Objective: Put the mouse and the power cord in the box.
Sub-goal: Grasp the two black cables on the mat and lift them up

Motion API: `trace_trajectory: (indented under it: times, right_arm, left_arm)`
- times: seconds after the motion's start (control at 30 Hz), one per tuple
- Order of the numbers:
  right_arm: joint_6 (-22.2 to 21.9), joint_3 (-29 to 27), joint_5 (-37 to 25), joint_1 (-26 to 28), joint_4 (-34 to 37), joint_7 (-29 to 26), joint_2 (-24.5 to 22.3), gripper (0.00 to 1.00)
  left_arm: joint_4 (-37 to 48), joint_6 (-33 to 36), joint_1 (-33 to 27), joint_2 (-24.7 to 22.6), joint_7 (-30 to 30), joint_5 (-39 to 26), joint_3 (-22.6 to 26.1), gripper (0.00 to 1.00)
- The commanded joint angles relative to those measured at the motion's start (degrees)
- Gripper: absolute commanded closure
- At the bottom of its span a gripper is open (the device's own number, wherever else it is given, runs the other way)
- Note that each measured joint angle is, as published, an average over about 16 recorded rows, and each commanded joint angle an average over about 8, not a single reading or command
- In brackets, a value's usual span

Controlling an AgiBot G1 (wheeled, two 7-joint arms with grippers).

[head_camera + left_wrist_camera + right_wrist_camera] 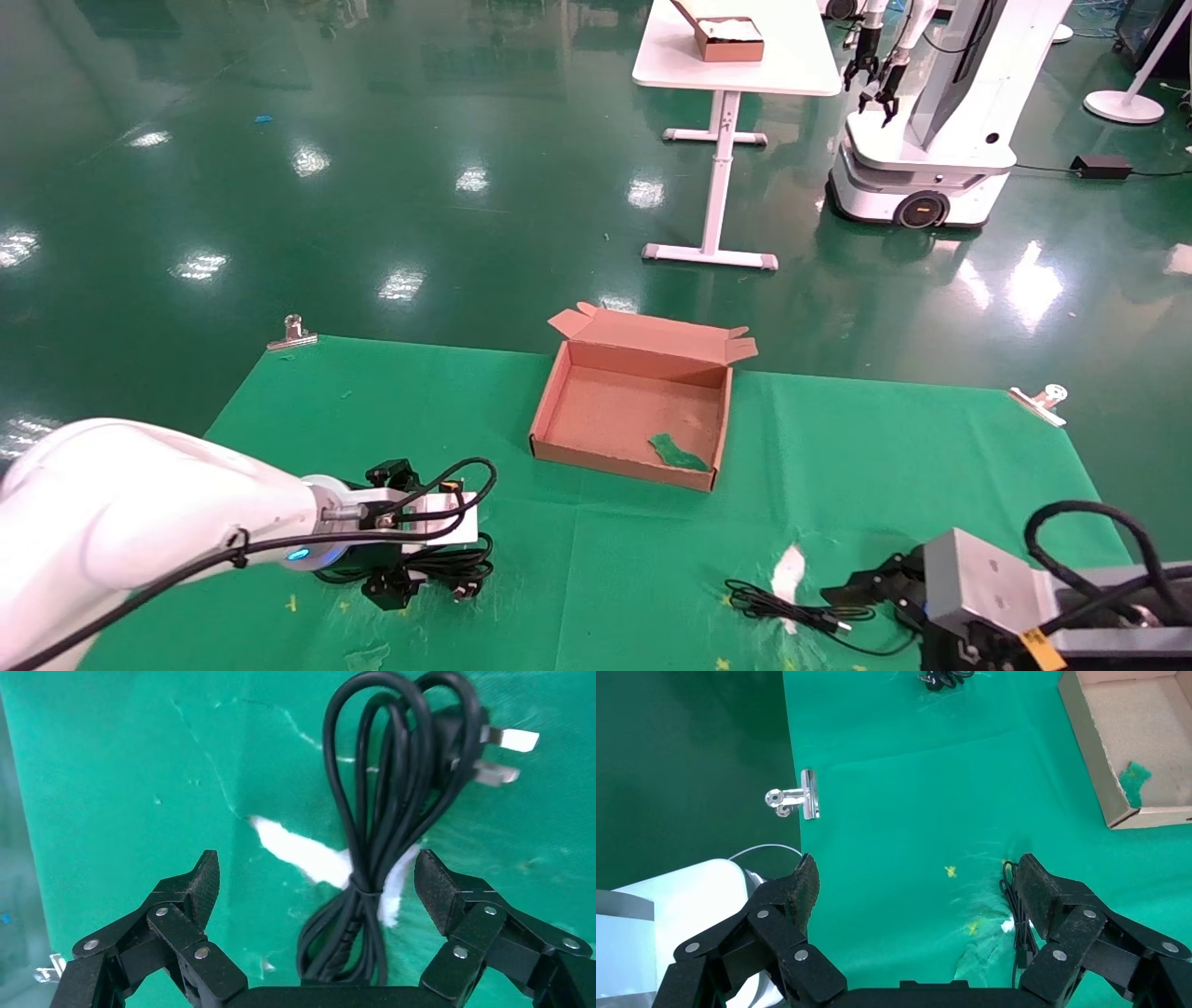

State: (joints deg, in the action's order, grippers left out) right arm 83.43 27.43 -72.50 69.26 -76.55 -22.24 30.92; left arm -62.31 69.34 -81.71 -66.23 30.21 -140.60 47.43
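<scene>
My left gripper should grab the power cord (379, 811) next. It should hold the cord by its narrow tied middle (367, 884), because the cord's loops spread out wide beside the plug.
The power cord (379, 811) lies coiled on the green cloth, its mains plug (485, 748) at the right end. My left gripper (316, 881) is open over the coil's tied waist, one finger on each side. In the head view this gripper (410, 578) is at the near left, on top of the cord (456, 564). The box (559, 391) stands open mid-table. My right gripper (916, 888) is open high above the cloth at the near right (852, 589). The mouse's thin cable bundle (1016, 913) lies below one of its fingers. The mouse's body is hidden.
Metal clips (291, 333) (1041, 401) hold the cloth at the far corners. A white tear (790, 568) marks the cloth near the thin cable (792, 606). Beyond the table stand a white table with a smaller brown box (729, 39) and another robot (931, 121).
</scene>
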Motion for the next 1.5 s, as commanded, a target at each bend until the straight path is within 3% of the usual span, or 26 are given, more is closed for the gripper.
trace_trajectory:
  times: [0.03,0.63,0.93,1.07,1.23,1.5]
  right_arm:
    - [-0.1,0.0,0.1,-0.1,0.0,0.0,-0.1,0.0]
    - [0.3,1.3,-2.4,0.5,-0.1,-0.6,0.4,0.0]
    - [1.5,7.7,-18.8,5.4,2.1,-4.4,4.2,0.0]
    - [1.0,10.4,-26.2,9.7,8.1,-2.4,9.1,0.0]
    - [-1.3,13.3,-32.6,15.9,21.4,4.1,17.7,0.0]
    - [-6.4,16.0,-36.8,22.5,42.9,14.7,30.3,0.0]
  left_arm:
    - [0.2,-0.6,0.1,-0.6,0.5,-1.5,0.5,0.0]
    - [0.5,-0.9,1.1,-0.8,1.1,-2.9,1.1,0.0]
    - [0.7,-1.1,1.0,-0.9,1.2,-3.1,1.1,0.0]
    - [0.7,-1.1,1.0,-0.9,1.2,-3.1,1.1,0.0]
    - [0.7,-1.1,1.0,-0.9,1.2,-3.1,1.1,0.0]
    - [0.7,-1.1,1.0,-0.9,1.2,-3.1,1.1,0.0]
